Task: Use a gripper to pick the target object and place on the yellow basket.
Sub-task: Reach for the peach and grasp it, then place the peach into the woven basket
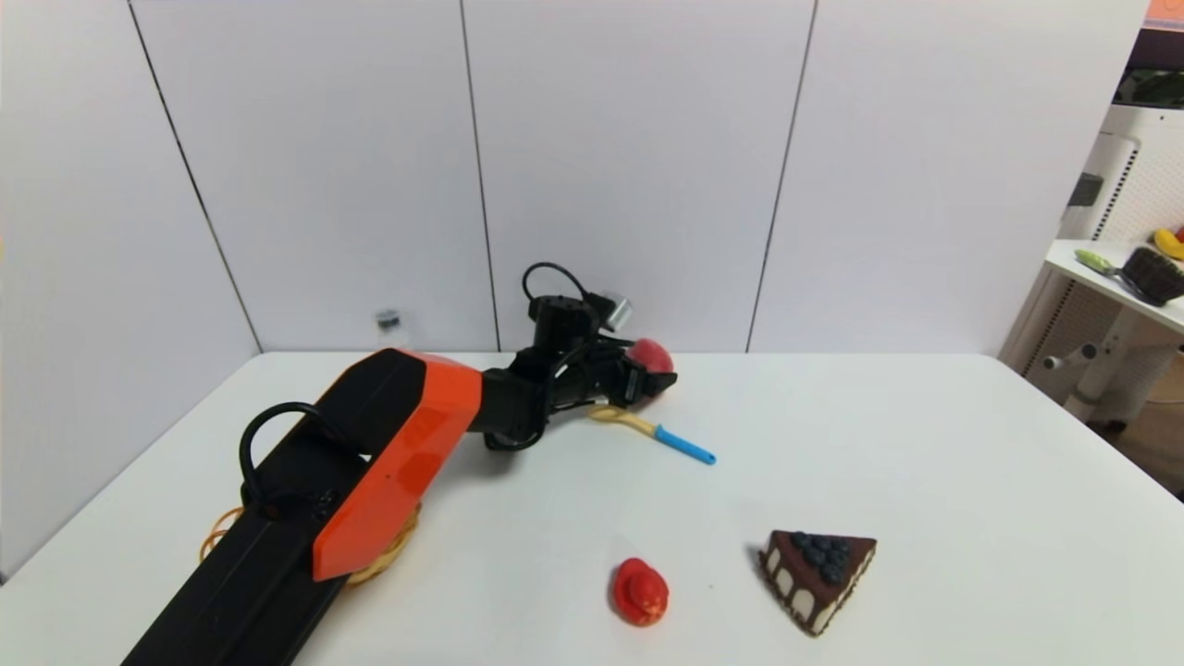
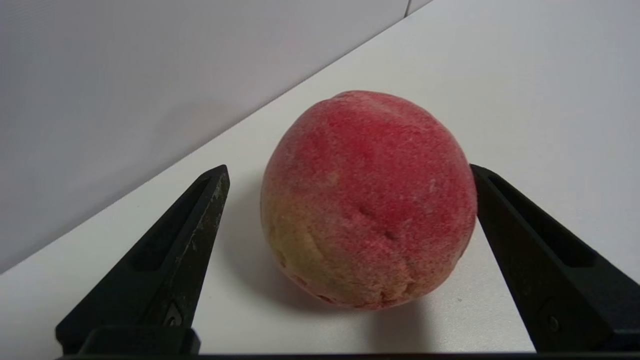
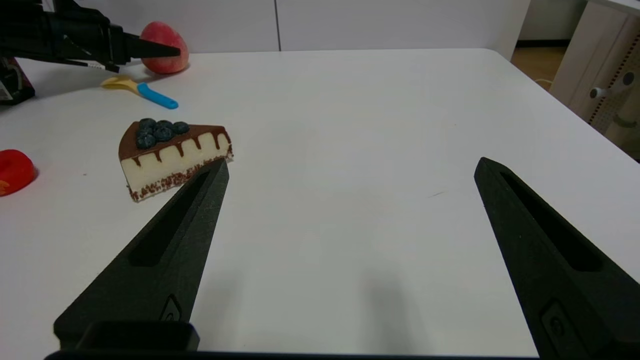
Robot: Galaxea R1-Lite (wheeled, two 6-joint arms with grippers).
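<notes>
My left gripper should close now: its fingers are on either side of the peach, over the table, so they would catch the peach.
The target object, a pinkish-red peach [image 1: 651, 355] [image 2: 367, 200], rests on the white table near the back wall. My left gripper [image 1: 659, 379] [image 2: 347, 169] is open and reaches around it, one finger on each side. One finger [image 2: 505, 215] is right at the peach's skin, while the other finger [image 2: 200, 215] stands a little apart from it. The yellow basket [image 1: 393, 548] lies at the near left, mostly hidden under my left arm. My right gripper [image 3: 352, 161] hangs open over bare table, holding nothing, and is outside the head view.
A yellow spoon with a blue handle [image 1: 657, 432] lies just in front of the peach. A flat red toy [image 1: 640, 592] and a chocolate cake slice [image 1: 819, 578] sit near the front. The wall stands close behind the peach.
</notes>
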